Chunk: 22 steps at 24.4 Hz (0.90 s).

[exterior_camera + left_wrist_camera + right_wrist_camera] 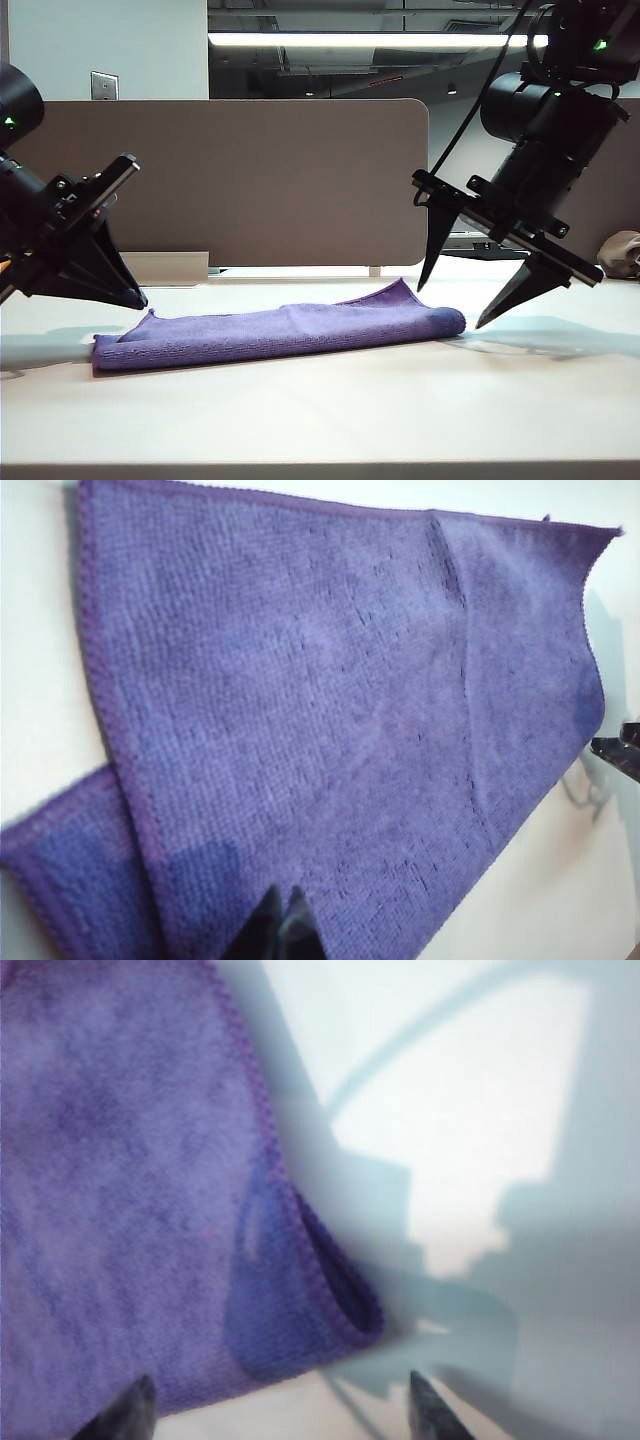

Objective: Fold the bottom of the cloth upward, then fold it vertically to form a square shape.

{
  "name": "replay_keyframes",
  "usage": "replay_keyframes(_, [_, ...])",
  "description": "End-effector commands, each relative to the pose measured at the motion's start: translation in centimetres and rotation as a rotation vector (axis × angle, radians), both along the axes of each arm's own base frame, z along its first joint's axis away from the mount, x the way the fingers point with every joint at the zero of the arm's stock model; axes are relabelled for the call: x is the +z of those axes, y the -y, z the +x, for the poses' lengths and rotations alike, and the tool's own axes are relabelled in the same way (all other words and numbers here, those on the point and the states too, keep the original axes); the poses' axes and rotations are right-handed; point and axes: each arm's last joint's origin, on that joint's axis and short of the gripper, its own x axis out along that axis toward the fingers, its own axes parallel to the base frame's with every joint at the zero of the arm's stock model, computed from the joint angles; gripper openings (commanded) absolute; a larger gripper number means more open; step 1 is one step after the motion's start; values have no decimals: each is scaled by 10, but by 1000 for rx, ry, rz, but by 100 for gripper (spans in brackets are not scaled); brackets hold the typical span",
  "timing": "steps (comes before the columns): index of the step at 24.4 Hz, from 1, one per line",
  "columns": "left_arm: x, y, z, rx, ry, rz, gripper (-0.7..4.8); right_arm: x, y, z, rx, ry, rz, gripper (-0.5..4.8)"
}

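Note:
My right gripper is about to grab the purple cloth by its rolled corner, so that it can fold the cloth band into a square.
The purple cloth lies folded in a long flat band on the white table. My left gripper hovers just above the cloth's left end, its jaws shut with nothing between them. In the left wrist view its fingertips are pressed together over the cloth. My right gripper stands open over the cloth's right end, one finger on each side of the rolled corner. The right wrist view shows that gripper spread wide, with the cloth's folded corner just ahead of it.
A beige partition panel stands behind the table. At the far right sits a small brownish-grey lump. The tip of the other arm's finger shows at the edge of the left wrist view.

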Motion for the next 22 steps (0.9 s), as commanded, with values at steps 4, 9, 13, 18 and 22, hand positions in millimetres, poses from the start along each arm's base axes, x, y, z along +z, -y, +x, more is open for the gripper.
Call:
replay_keyframes(4, [2, 0, 1, -14, 14, -18, -3, 4, -1, 4, 5, 57, 8, 298])
replay_keyframes(9, [-1, 1, 2, 2, -14, -31, -3, 1, -2, 7, 3, 65, 8, 292])
replay_keyframes(13, [-1, 1, 1, 0, -22, -31, -3, -9, -2, 7, 10, 17, 7, 293])
replay_keyframes(18, [-2, 1, 0, -9, -39, -40, -3, -10, -3, 8, 12, 20, 13, 293])
replay_keyframes(22, [-2, 1, 0, -9, -40, -40, -3, -9, -4, 9, 22, 29, 37, 261])
